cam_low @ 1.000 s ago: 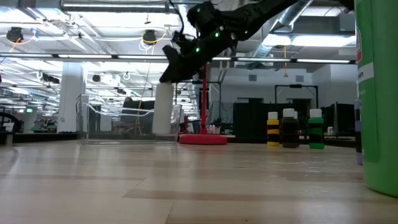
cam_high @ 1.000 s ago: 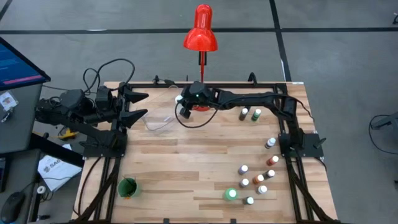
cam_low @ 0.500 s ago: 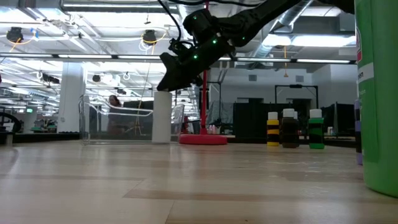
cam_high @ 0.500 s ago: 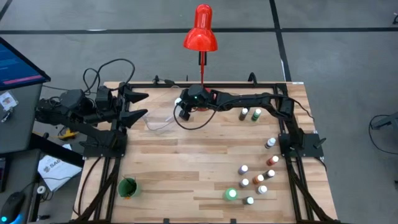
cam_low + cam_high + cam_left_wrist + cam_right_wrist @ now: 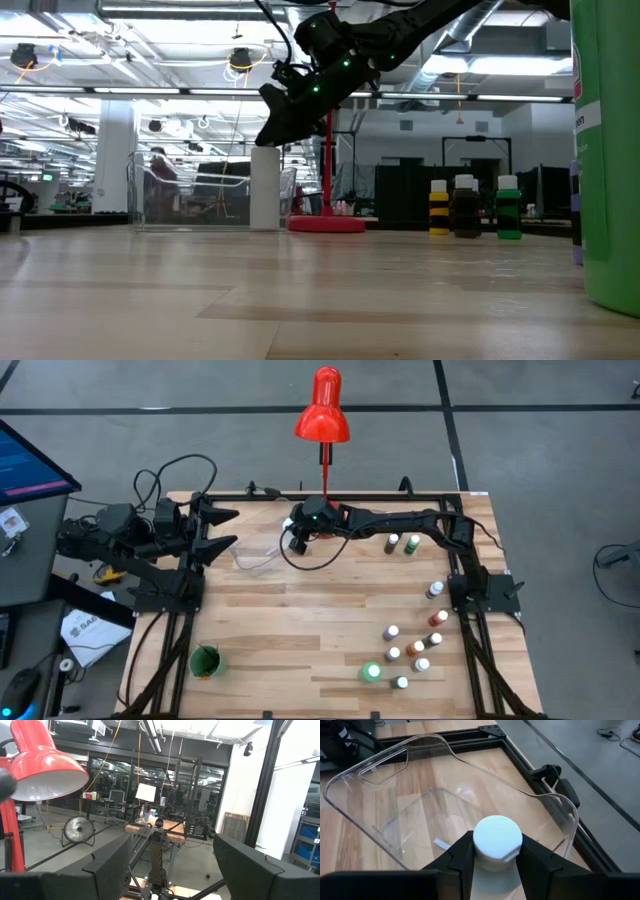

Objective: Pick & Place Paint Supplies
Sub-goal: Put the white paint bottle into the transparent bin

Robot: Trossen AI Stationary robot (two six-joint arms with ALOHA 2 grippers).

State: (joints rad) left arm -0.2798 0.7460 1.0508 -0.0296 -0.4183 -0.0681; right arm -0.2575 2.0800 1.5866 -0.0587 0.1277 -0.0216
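Note:
My right gripper should open now, because the lower end of the white paint bottle is down inside the clear container's sides and the bottle would stand.
My right gripper (image 5: 296,541) reaches across the far side of the table, shut on a white paint bottle (image 5: 265,188) with a round white cap (image 5: 497,837). The bottle hangs upright over the clear plastic container (image 5: 445,795), which stands on the table at the far left (image 5: 257,556). Its lower end is down inside the container's walls (image 5: 200,190); whether it touches the floor I cannot tell. More small paint bottles (image 5: 410,650) stand in a loose group at the near right. My left gripper (image 5: 225,528) waits open and raised at the table's left edge. My right gripper pinches the white bottle between its two fingers (image 5: 462,855), by the cap at the bottle's top end (image 5: 494,865). The fingers slant down from the table's right side. The bottle stays upright below them, inside the clear container.
A tall red desk lamp (image 5: 322,410) stands at the far edge, right behind my right gripper. At least three bottles (image 5: 400,544) stand at the far right under the right arm. A green cup (image 5: 205,660) sits near the front left. Bare wood lies in the middle.
My right gripper has sunk a little with the white bottle, which has stayed upright and now reaches lower inside the clear container. Over the last half second it has kept still.

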